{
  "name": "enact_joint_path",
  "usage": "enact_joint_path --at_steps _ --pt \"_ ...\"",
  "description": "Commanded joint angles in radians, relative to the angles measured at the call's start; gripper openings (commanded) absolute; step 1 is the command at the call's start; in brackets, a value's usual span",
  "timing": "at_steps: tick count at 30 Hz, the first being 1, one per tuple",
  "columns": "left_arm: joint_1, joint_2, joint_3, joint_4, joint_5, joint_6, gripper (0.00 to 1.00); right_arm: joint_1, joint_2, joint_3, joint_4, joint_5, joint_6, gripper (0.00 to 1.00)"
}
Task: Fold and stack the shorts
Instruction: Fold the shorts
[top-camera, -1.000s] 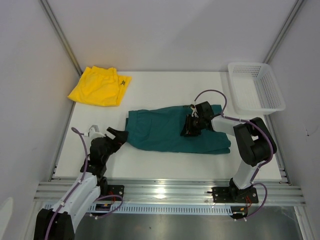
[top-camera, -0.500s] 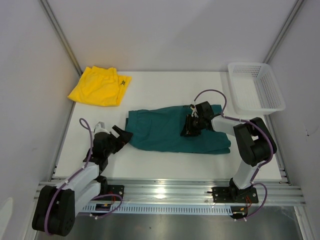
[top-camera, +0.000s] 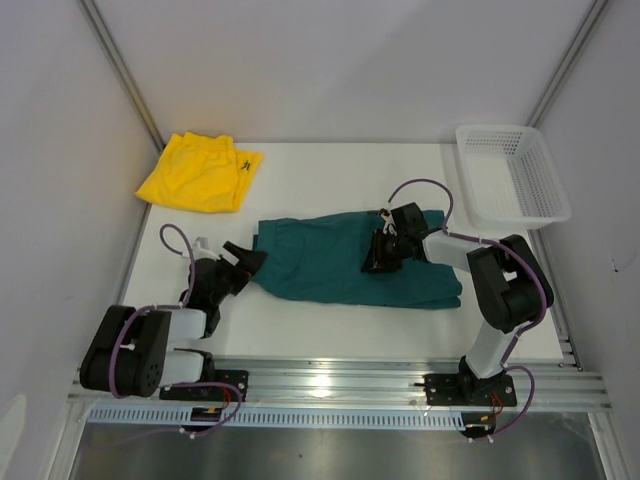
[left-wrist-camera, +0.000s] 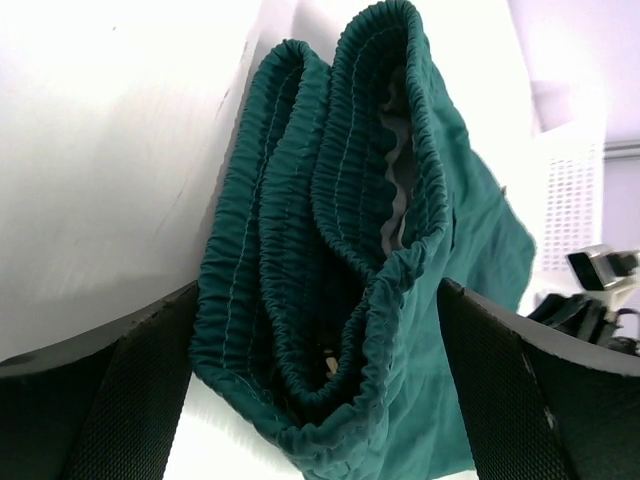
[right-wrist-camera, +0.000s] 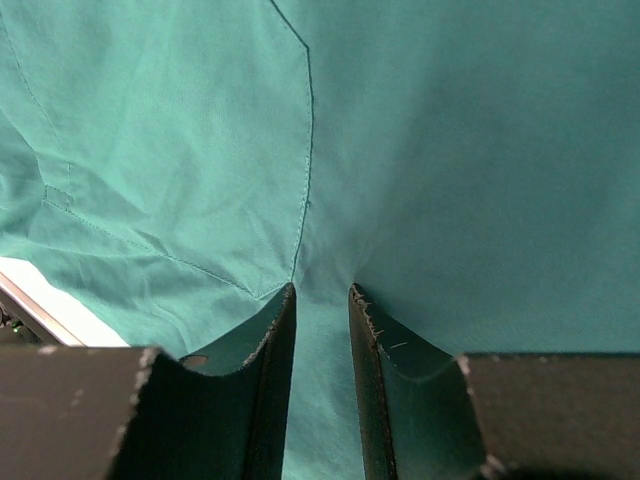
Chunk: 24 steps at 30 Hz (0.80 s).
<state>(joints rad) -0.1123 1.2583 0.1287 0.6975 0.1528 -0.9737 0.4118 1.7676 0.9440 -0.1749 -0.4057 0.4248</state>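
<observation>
The bunched near corner of the waistband is between the open fingers of my left gripper, and both sides of the corner are free. My left gripper should close now, because it would hold the corner.
The dark teal shorts (top-camera: 330, 268) lie spread across the middle of the table, waistband to the left. My left gripper (top-camera: 245, 262) is open at that end. In the left wrist view the bunched waistband (left-wrist-camera: 330, 250) sits between its wide-apart fingers (left-wrist-camera: 110, 400). My right gripper (top-camera: 380, 255) presses down on the middle of the teal shorts. In the right wrist view its fingers (right-wrist-camera: 250, 400) are nearly closed, with teal fabric (right-wrist-camera: 320, 400) lying beneath them. The yellow shorts (top-camera: 200, 172) with a small dark logo lie folded at the back left corner.
A white mesh basket (top-camera: 512, 175) stands at the back right corner, partly over the table's edge. Grey walls close in the left, right and back. The aluminium rail with the arm bases runs along the near edge.
My left arm has dropped low and pushed its open gripper right and forward, so the teal waistband now sits between its fingers. My right gripper has not moved.
</observation>
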Motion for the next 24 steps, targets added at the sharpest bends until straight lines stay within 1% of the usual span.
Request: enact_joint_path --at_steps 1,2,3,5,6,8,9,13,14,16,17,20,23,24 --pt "0.01 0.096 -0.038 0.131 0.034 -0.033 0.98 -0.005 0.023 -0.022 -0.106 0.067 -0.037 0.31" --pt "0.01 0.108 -0.046 0.17 0.039 -0.034 0.95 -0.005 0.021 -0.024 -0.106 0.067 -0.038 0.31" --pt "0.01 0.122 -0.043 0.19 0.053 -0.025 0.84 -0.005 0.021 -0.022 -0.106 0.065 -0.037 0.31" --pt "0.01 0.15 -0.043 0.221 0.06 -0.016 0.73 -0.004 0.02 -0.022 -0.106 0.065 -0.035 0.31" --pt "0.01 0.156 -0.041 0.23 0.065 -0.011 0.62 -0.001 0.021 -0.022 -0.106 0.065 -0.034 0.31" --pt "0.01 0.167 -0.037 0.24 0.065 -0.008 0.55 0.002 0.021 -0.022 -0.104 0.065 -0.034 0.31" --pt "0.01 0.171 -0.035 0.246 0.067 -0.002 0.48 0.002 0.023 -0.022 -0.104 0.067 -0.032 0.31" --pt "0.013 0.187 -0.031 0.29 0.074 0.007 0.32 0.005 0.023 -0.027 -0.106 0.068 -0.032 0.31" --pt "0.014 0.194 -0.029 0.301 0.079 0.016 0.22 0.007 0.023 -0.028 -0.106 0.068 -0.032 0.31" --pt "0.016 0.202 -0.012 0.329 0.108 0.036 0.1 0.021 0.026 -0.027 -0.109 0.071 -0.032 0.3" --pt "0.016 0.208 -0.006 0.339 0.123 0.056 0.0 0.028 0.029 -0.025 -0.112 0.082 -0.031 0.3" --pt "0.016 0.181 0.008 0.335 0.142 0.079 0.0 0.059 0.042 -0.016 -0.109 0.096 -0.014 0.29" --pt "0.011 0.109 0.037 0.214 0.111 0.134 0.0 0.084 0.059 -0.011 -0.091 0.094 0.009 0.29" --pt "0.004 0.036 0.041 0.12 0.093 0.156 0.0 0.09 0.065 -0.01 -0.084 0.094 0.014 0.29"
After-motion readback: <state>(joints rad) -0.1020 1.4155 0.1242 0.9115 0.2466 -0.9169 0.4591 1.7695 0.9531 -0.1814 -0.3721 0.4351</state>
